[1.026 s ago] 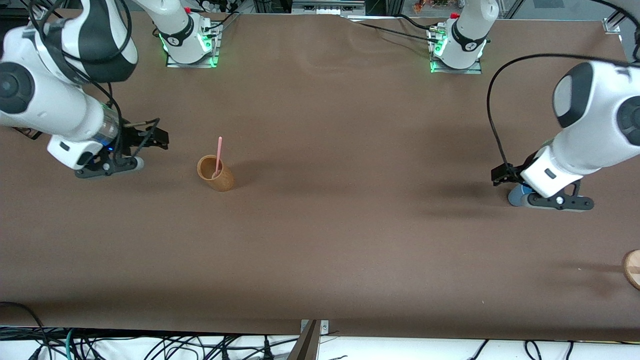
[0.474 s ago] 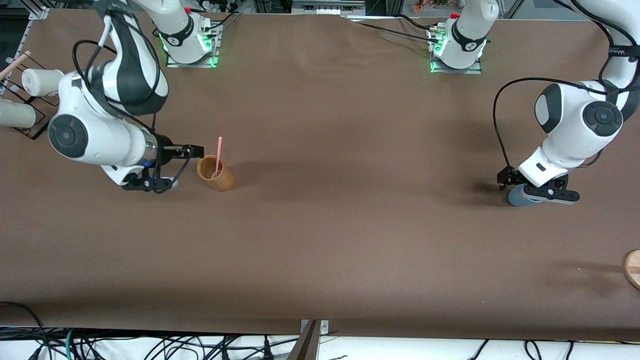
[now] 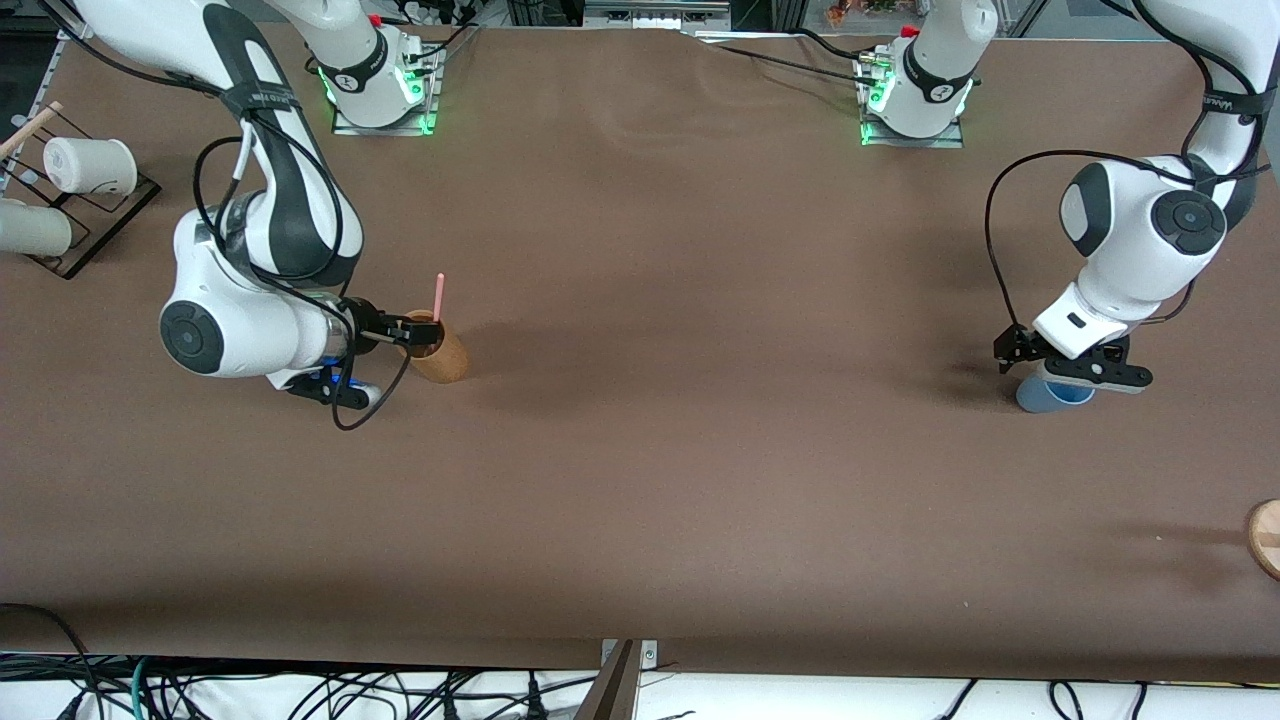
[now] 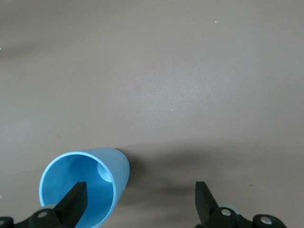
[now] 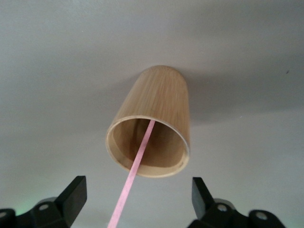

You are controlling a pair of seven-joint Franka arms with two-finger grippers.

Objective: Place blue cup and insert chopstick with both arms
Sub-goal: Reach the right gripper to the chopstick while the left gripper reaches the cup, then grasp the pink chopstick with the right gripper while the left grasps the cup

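Note:
The pink chopstick's tip has to stay free to go into the blue cup (image 3: 1050,396). My right gripper should take the chopstick by its upper end (image 3: 439,283) next.
The blue cup (image 3: 1050,396) stands upright on the table at the left arm's end. My left gripper (image 3: 1078,374) is open just above it. In the left wrist view one fingertip (image 4: 75,198) is over the blue cup's (image 4: 90,183) bright inside and the other is outside, the gripper (image 4: 140,202) straddling its wall. The pink chopstick (image 3: 438,298) leans in a tan cup (image 3: 440,352) toward the right arm's end. My right gripper (image 3: 412,333) is open well above that cup's rim. In the right wrist view the chopstick (image 5: 135,183) runs between the open fingers of the gripper (image 5: 137,199), untouched, above the tan cup (image 5: 156,118).
A black rack (image 3: 95,215) with white cups lying on it stands at the right arm's end of the table. A round wooden piece (image 3: 1266,538) lies at the table's edge at the left arm's end, nearer to the front camera.
My right arm has swung in toward the tan cup; its gripper is now above the rim, at the chopstick. My left arm has come down and shifted slightly over the blue cup, which has not moved.

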